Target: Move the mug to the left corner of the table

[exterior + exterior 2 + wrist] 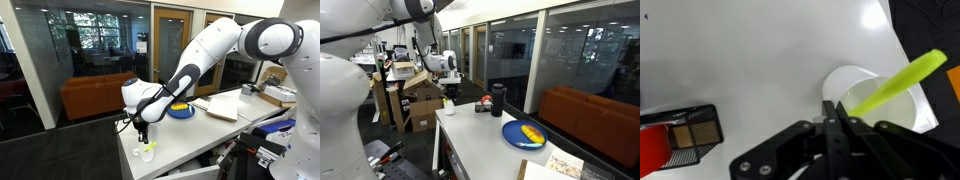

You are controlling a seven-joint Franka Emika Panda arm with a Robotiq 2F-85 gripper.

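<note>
The mug's base [147, 160] meets the table's near corner below my fingers. It is time to open now, as the mug would remain standing.
The mug [880, 100] is a small white cup with a yellow-green utensil [902, 78] standing in it. In an exterior view the mug [148, 152] sits at the near corner of the white table [200, 128], at or just above its top. My gripper [830, 112] comes down from above and its fingers are pinched on the mug's rim, one outside the wall and one inside. The gripper also shows in both exterior views [141, 138] [448, 95], over the table's end.
A round blue dish with yellow inside [180, 110] [524, 134] lies mid-table. A dark cylindrical container [498, 98] and a red object [485, 102] [675, 135] stand close to the mug. Papers [222, 106] lie further along. Cardboard boxes [420, 105] stand beyond the table's end.
</note>
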